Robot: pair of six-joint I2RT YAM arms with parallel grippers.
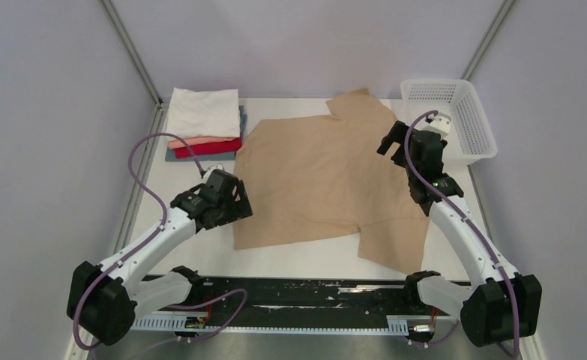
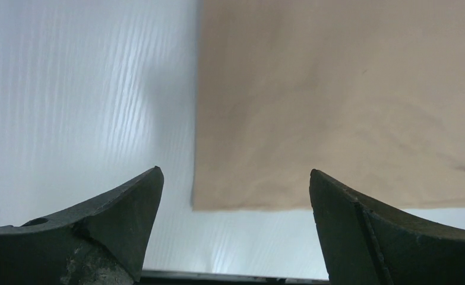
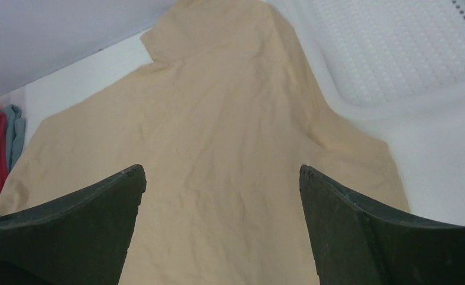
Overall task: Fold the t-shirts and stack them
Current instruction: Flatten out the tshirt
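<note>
The left gripper grabs the near hem corner of the tan t-shirt [image 1: 320, 176] next, so both grippers get to lift and spread the shirt for folding.
A tan t-shirt [image 1: 320, 176] lies spread flat across the middle of the table, one sleeve toward the back and one toward the near right. A stack of folded t-shirts [image 1: 204, 124] sits at the back left, white on top, then red, then blue-grey. My left gripper [image 1: 234, 204] hovers open at the tan shirt's left edge. In the left wrist view the left gripper [image 2: 234, 172] holds nothing, and the shirt's hem corner [image 2: 337, 101] lies below it. My right gripper [image 1: 392, 142] hangs open above the shirt's right side. Nothing sits between the right gripper [image 3: 221, 169] and the tan cloth [image 3: 218, 113] under it.
A white mesh basket [image 1: 455, 112] stands at the back right, close to my right wrist; its floor [image 3: 396, 53] shows in the right wrist view. Grey walls enclose the table. A black rail [image 1: 290, 292] runs along the near edge between the arm bases.
</note>
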